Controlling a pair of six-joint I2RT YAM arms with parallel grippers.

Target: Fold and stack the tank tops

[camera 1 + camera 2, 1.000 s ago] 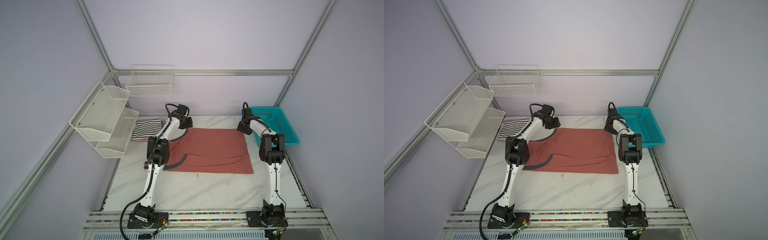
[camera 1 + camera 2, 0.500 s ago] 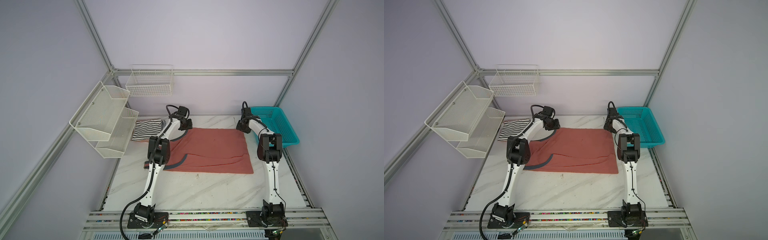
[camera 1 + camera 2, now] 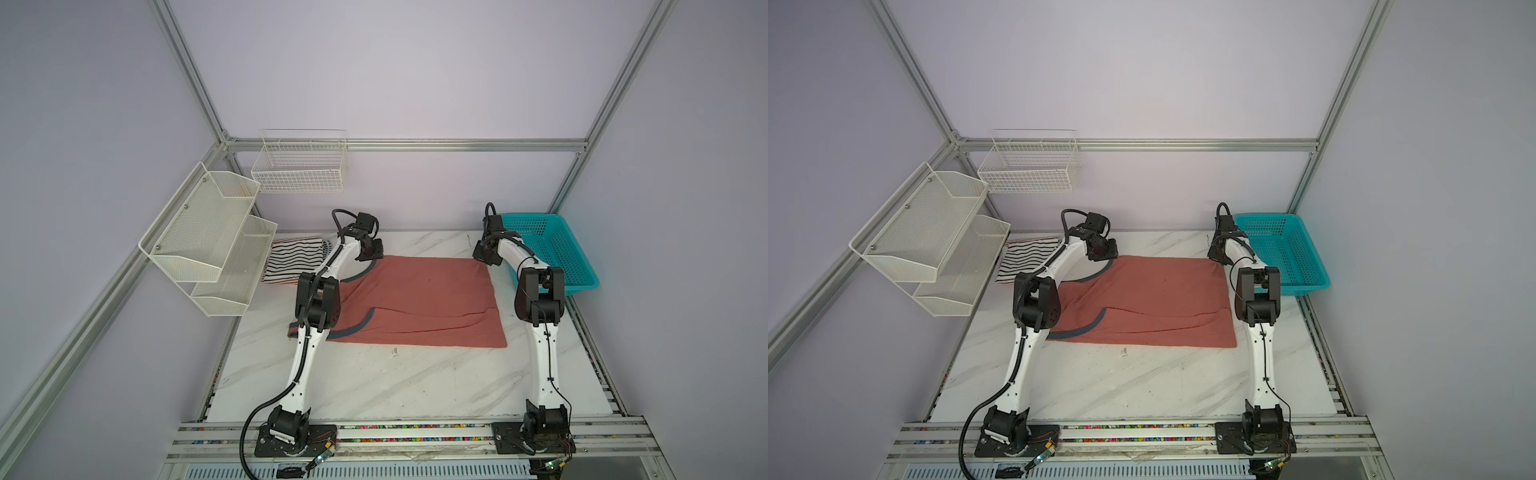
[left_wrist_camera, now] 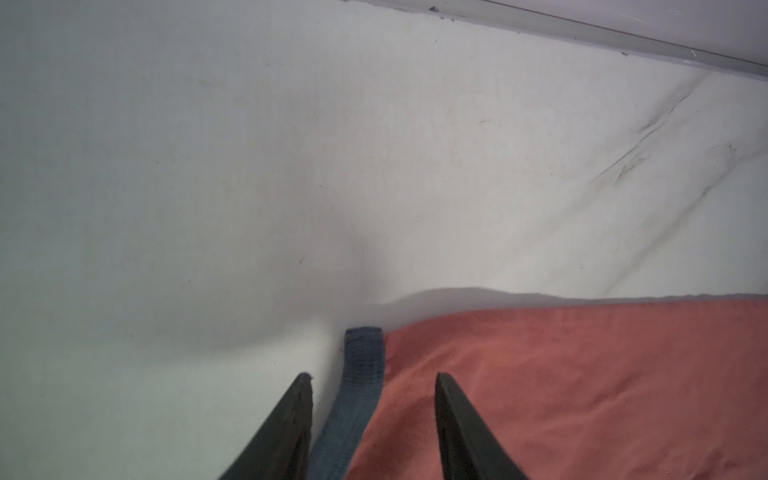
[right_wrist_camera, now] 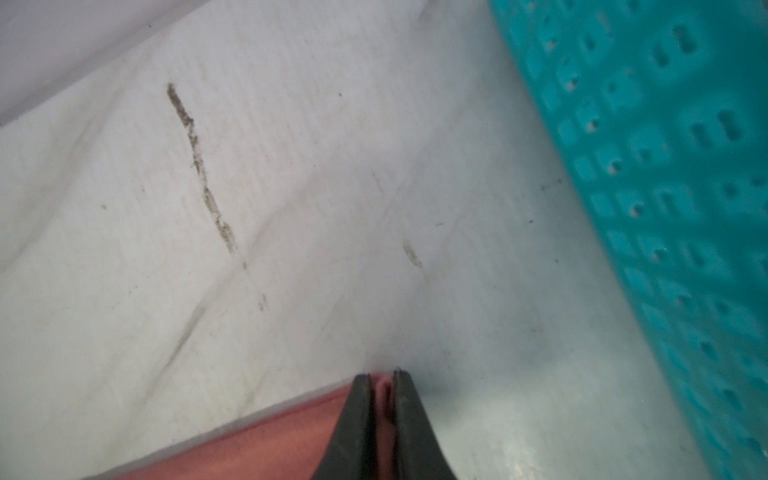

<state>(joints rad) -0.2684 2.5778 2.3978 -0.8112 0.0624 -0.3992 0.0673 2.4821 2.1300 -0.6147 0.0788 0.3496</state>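
Next, my left gripper grabs the salmon-red tank top's grey-blue trim at its far corner, opposite my right gripper, to fold the tank top's far edge inward evenly.
A salmon-red tank top (image 3: 419,299) (image 3: 1154,299) with grey-blue trim lies spread flat mid-table in both top views. My left gripper (image 3: 371,253) (image 4: 372,376) is at its far left corner. It is open, and the jaws stand on either side of the grey-blue strap end (image 4: 363,353) without pinching it. My right gripper (image 3: 484,257) (image 5: 381,374) is at the far right corner, shut on a pinch of the salmon cloth (image 5: 291,436). A folded white tank top with black stripes (image 3: 297,259) (image 3: 1027,259) lies at the far left of the table.
A turquoise perforated basket (image 3: 548,249) (image 5: 665,166) stands close beside the right gripper. White mesh shelves (image 3: 208,237) hang over the table's left edge, and a wire basket (image 3: 299,166) is on the back wall. The back wall is just behind both grippers.
The right gripper has closed on the far right corner of the salmon-red top. The left gripper has stayed open at the strap, and neither arm has moved much.
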